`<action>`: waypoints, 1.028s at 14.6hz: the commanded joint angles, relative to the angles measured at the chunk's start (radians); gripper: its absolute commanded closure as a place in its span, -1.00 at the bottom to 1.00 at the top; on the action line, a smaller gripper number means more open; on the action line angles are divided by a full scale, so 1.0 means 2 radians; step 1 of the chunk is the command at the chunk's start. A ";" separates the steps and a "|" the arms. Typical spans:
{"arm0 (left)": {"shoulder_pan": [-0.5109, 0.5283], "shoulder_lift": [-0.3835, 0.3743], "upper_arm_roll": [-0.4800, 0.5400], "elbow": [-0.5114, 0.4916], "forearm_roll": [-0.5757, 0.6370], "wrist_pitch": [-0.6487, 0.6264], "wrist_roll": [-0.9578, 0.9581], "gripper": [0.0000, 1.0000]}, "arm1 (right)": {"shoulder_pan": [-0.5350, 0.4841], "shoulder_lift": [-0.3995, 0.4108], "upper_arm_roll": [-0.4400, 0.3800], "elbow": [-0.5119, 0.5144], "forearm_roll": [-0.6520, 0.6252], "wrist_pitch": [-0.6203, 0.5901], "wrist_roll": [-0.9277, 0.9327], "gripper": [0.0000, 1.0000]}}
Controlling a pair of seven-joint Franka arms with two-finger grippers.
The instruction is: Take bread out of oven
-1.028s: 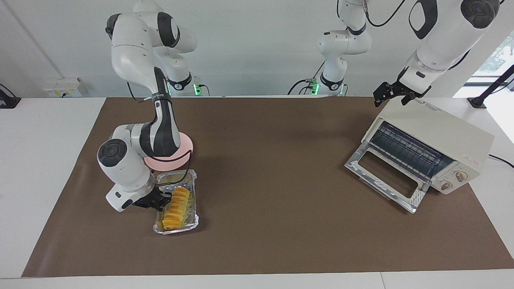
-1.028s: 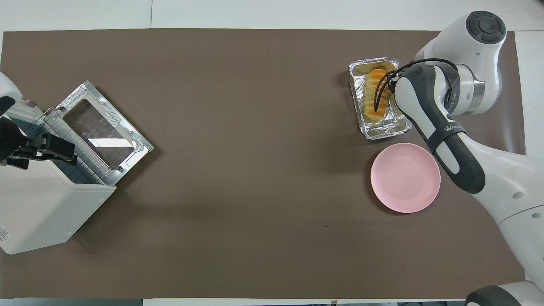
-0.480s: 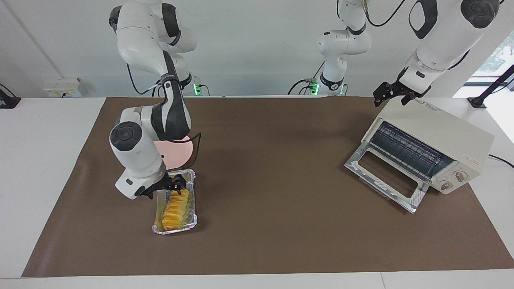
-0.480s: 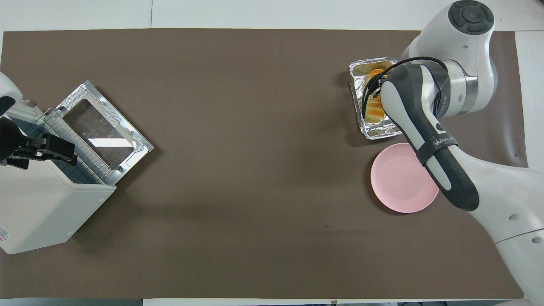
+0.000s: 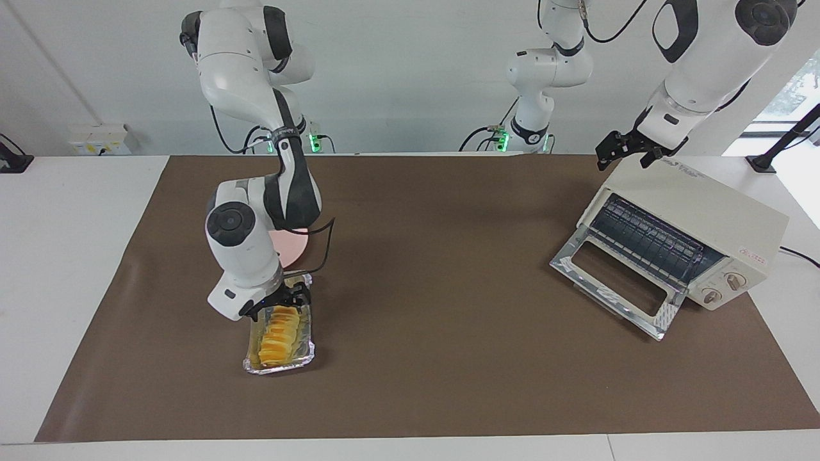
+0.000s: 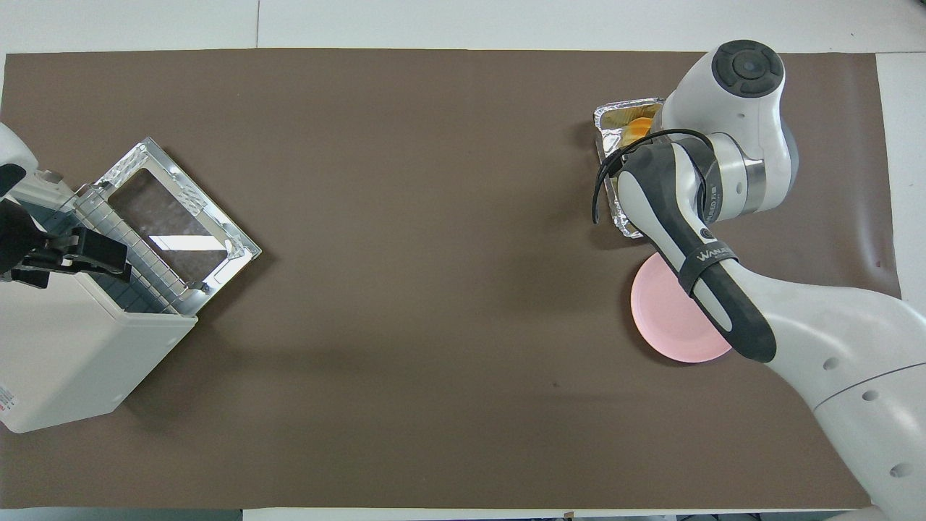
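The right gripper grabs the bread (image 6: 636,129) around its middle next, to move it onto the pink plate (image 6: 670,317).
The bread (image 5: 277,338), a ridged yellow-orange loaf, lies in a silver foil tray (image 5: 282,366) on the brown mat, at the right arm's end of the table. My right gripper (image 5: 277,306) is open just over the loaf's end nearer the robots, fingers on either side of it. In the overhead view the right arm covers most of the tray (image 6: 611,116) and only a bit of the bread (image 6: 636,129) shows. The cream oven (image 5: 698,218) stands at the left arm's end with its door (image 5: 615,282) dropped open and its rack bare. My left gripper (image 5: 623,157) waits, open, over the oven's top corner.
A round pink plate (image 6: 665,318) lies next to the foil tray, nearer the robots, partly under the right arm. The oven (image 6: 65,347) and its open door (image 6: 173,224) fill the mat's corner at the left arm's end. The bases of my two arms stand off the mat.
My right arm has swung toward the table's middle and risen; its gripper went from low beside the tray to over the loaf's near end. Bread, tray and left arm have not moved.
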 commanded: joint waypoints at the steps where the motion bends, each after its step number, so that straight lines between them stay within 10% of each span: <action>1: 0.006 -0.007 -0.004 -0.003 0.003 0.005 0.003 -1.00 | 0.001 -0.012 0.001 -0.025 -0.013 0.020 0.014 -1.00; 6: 0.006 -0.007 -0.004 -0.003 0.003 0.005 0.003 -1.00 | -0.007 -0.021 0.003 -0.064 -0.003 0.086 0.016 -0.40; 9: 0.006 -0.007 -0.004 -0.003 0.003 0.005 0.003 -1.00 | -0.006 -0.021 0.003 -0.064 -0.003 0.085 0.017 0.99; 15: 0.006 -0.007 -0.004 -0.003 0.003 0.005 0.003 -1.00 | -0.007 -0.021 0.002 -0.032 -0.004 0.028 0.014 1.00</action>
